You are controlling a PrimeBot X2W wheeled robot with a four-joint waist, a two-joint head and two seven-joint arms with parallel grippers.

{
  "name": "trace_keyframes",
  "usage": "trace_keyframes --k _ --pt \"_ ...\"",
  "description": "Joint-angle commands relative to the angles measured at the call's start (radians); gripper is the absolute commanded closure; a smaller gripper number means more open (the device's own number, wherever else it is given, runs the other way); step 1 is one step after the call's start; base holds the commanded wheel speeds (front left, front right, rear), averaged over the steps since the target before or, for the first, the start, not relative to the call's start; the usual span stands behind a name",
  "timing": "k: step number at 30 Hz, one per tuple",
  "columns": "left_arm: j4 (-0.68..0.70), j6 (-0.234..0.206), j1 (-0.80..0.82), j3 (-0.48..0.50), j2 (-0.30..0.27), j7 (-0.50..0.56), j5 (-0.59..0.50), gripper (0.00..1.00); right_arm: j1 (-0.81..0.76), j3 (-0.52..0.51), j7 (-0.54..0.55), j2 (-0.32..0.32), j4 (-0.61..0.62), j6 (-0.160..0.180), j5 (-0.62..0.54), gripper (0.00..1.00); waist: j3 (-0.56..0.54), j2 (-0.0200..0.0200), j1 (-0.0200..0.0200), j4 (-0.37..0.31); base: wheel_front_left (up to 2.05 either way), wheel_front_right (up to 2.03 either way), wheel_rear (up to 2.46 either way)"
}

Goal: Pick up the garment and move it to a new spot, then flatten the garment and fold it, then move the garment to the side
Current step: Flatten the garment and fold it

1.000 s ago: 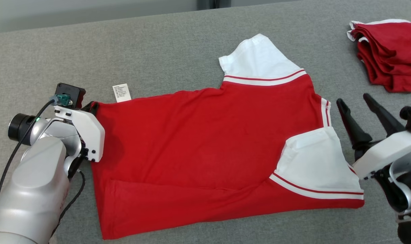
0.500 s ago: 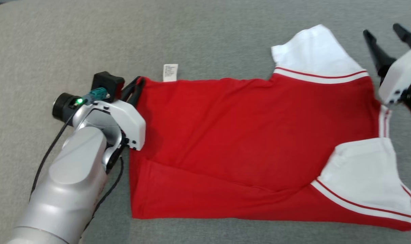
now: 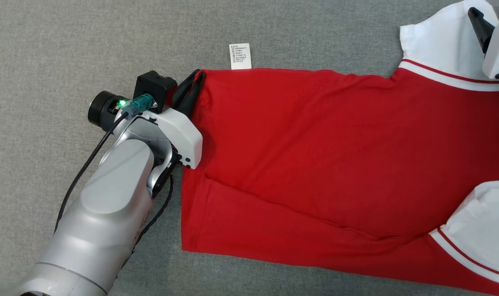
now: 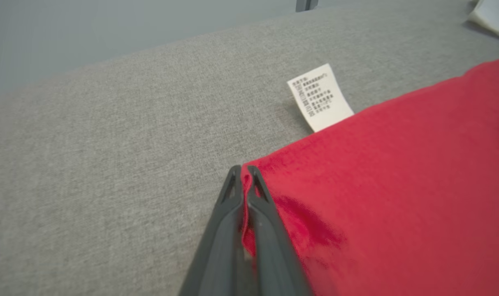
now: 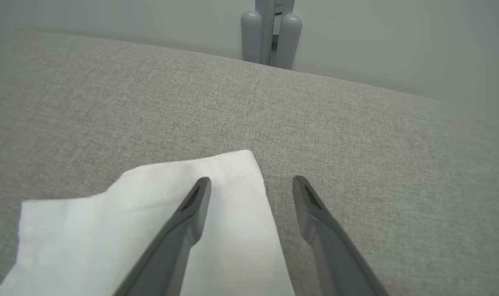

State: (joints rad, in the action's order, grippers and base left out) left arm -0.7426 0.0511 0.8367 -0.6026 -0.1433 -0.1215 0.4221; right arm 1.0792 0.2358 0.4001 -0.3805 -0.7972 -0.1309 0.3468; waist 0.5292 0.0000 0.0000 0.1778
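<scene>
My right gripper pinches the tip of the far white sleeve next, where the cloth ends, as the shirt's red body lies spread flat.
The garment, a red shirt with white sleeves, lies spread on the grey padded surface. My left gripper is shut on the shirt's far hem corner; in the left wrist view its tips pinch the red edge. A white care label sticks out beside that corner. My right gripper hangs at the top right over the far white sleeve. In the right wrist view it stands open, its left finger above the sleeve, its right finger above bare surface.
The near white sleeve lies folded in at the lower right. A grey post stands behind the surface's far edge against a pale wall. Bare grey surface stretches left of the shirt.
The head camera has swung, shifting the whole picture right and up. My right gripper went from beside the collar to above the far sleeve. The left gripper keeps its hold on the hem corner.
</scene>
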Motion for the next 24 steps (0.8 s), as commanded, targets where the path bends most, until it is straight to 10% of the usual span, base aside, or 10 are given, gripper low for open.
trace_keyframes --k 1,9,12,16,24 --pt "-0.008 -0.007 0.013 -0.003 -0.001 -0.002 0.001 1.0 0.025 0.014 0.005 0.001 -0.029 0.0 -0.009 0.0 0.016 0.0 0.0 0.014 0.0 0.0 0.0" --pt "-0.025 -0.002 0.02 -0.011 0.005 -0.01 0.009 1.0 0.063 0.081 0.019 0.0 -0.111 0.0 -0.02 0.02 0.018 0.0 0.0 0.014 0.0 0.0 0.0" --pt "-0.029 -0.002 0.026 -0.012 0.004 -0.012 0.012 1.0 0.069 0.106 0.01 0.001 -0.133 0.0 -0.01 0.58 0.023 0.0 0.0 0.015 0.0 0.0 0.0" --pt "-0.039 -0.003 0.026 -0.012 -0.002 -0.016 0.017 1.0 0.082 0.131 -0.023 0.001 -0.154 0.0 0.0 1.0 0.025 0.0 0.0 0.013 0.0 0.0 0.0" --pt "-0.046 -0.006 0.014 -0.01 -0.009 -0.048 0.027 1.0 0.068 0.133 -0.153 0.014 -0.177 0.0 0.053 1.0 -0.02 0.0 0.0 -0.011 0.0 0.0 0.0"
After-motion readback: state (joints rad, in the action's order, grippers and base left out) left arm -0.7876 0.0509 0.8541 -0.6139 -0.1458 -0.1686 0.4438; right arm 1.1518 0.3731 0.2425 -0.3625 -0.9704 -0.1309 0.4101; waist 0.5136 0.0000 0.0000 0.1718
